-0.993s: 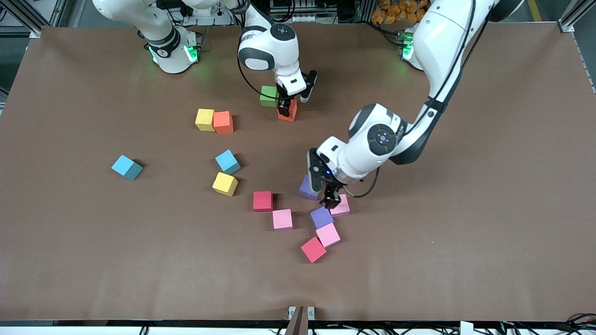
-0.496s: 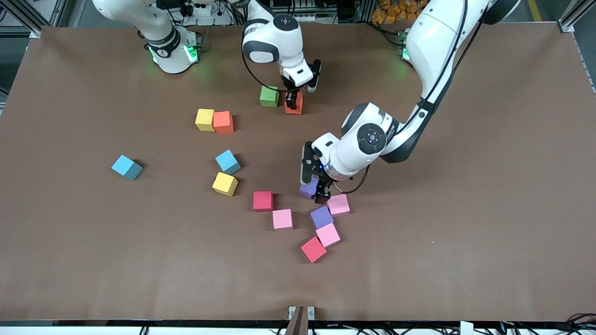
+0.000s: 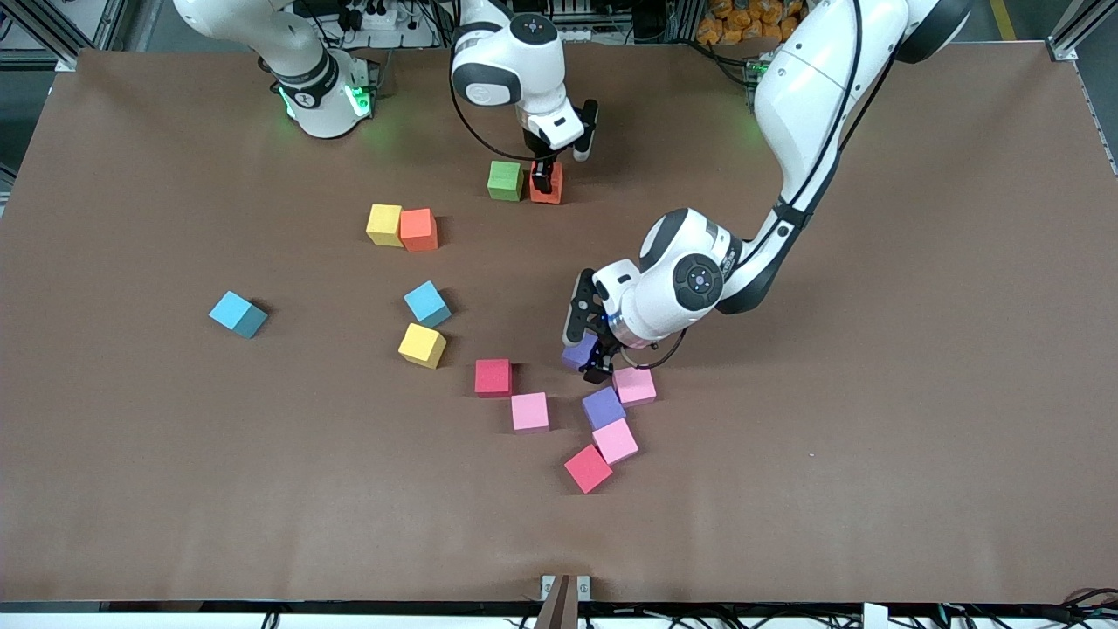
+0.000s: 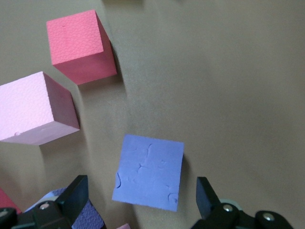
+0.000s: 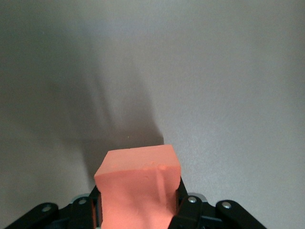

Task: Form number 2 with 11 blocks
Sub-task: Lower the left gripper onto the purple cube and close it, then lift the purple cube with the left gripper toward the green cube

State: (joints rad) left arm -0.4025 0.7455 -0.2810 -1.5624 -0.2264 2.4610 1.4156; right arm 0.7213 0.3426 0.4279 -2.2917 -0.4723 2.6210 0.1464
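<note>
My left gripper's fingers are high at the purple block's top in the left wrist view, so it is too early to close on the block. The gripper moves down first.
My left gripper (image 3: pixel 590 360) is open, low over a purple block (image 3: pixel 576 354) in the middle of the table. In the left wrist view the purple block (image 4: pixel 148 172) lies between my open fingers (image 4: pixel 76 195), untouched. My right gripper (image 3: pixel 543 177) is shut on an orange block (image 3: pixel 549 189) and holds it low, right beside a green block (image 3: pixel 505 180) near the robots' bases. The orange block (image 5: pixel 138 183) is at the bottom of the right wrist view between the shut fingers. No digit 2 shape shows.
Loose blocks lie around: yellow (image 3: pixel 384 224) touching orange (image 3: pixel 418 229), two light blue (image 3: pixel 237 314) (image 3: pixel 427 303), yellow (image 3: pixel 423 345), red (image 3: pixel 493 377), pink (image 3: pixel 529 411), purple (image 3: pixel 603 407), pink (image 3: pixel 634 385), pink (image 3: pixel 616 440), red (image 3: pixel 588 469).
My right gripper carried the orange block toward the robots' bases, to beside the green block. My left gripper shifted from near the pink block to around the purple block.
</note>
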